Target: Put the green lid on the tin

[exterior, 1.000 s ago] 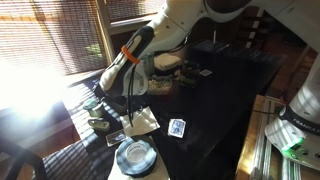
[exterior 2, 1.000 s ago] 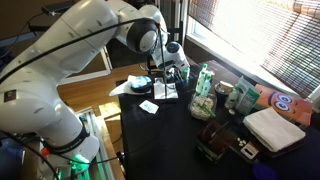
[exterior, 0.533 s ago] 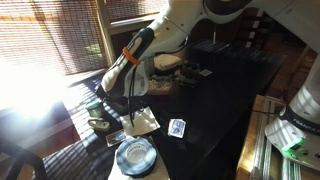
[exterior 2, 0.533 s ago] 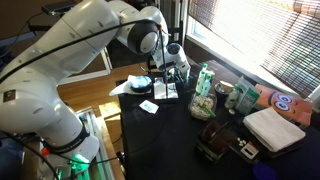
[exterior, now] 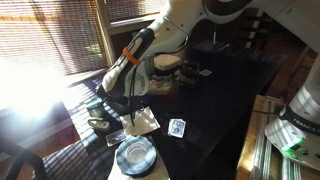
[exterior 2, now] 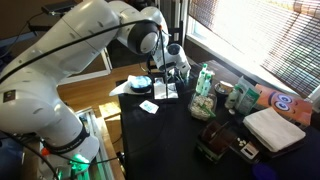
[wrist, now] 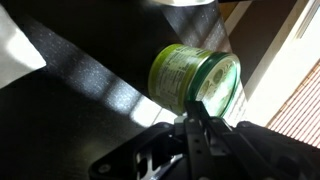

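The green lid (wrist: 218, 85) is level and centred against the tin's top edge, so my gripper will let go of the green lid.
In the wrist view the tin (wrist: 178, 72), a short silvery can with a pale green label, shows on the dark table. The green lid (wrist: 218, 85) sits over its end. My gripper (wrist: 195, 122) has its fingers close together, pinched on the lid's rim. In both exterior views the gripper (exterior: 103, 104) (exterior 2: 160, 78) reaches down at the table's window-side end. There the tin and lid are small but can be made out, right by the hand.
A dark roll of tape lies near the table's corner, with a sheet of paper (exterior: 143, 121) and a playing card (exterior: 177, 127) beside it. A clear tub of food, green bottles (exterior 2: 205, 80) and a stack of white napkins (exterior 2: 274, 128) stand further along.
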`<control>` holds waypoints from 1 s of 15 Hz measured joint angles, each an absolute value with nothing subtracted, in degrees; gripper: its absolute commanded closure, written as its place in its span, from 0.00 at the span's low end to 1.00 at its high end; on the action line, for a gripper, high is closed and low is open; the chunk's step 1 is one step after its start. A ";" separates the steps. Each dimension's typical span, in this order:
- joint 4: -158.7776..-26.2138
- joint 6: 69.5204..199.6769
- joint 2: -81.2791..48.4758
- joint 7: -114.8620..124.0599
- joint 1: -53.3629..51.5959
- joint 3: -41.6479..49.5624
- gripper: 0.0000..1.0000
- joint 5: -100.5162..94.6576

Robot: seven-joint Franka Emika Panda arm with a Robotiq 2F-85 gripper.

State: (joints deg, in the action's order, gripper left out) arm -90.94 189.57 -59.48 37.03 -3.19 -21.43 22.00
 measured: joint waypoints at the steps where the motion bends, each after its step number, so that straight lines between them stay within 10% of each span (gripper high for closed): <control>1: -90.94 189.57 -59.51 36.82 -3.20 -21.43 0.99 22.00; 10: -90.94 189.57 -59.58 35.20 -3.20 -21.41 0.99 22.00; 15: -90.97 189.28 -59.70 34.41 -3.23 -21.40 0.51 22.00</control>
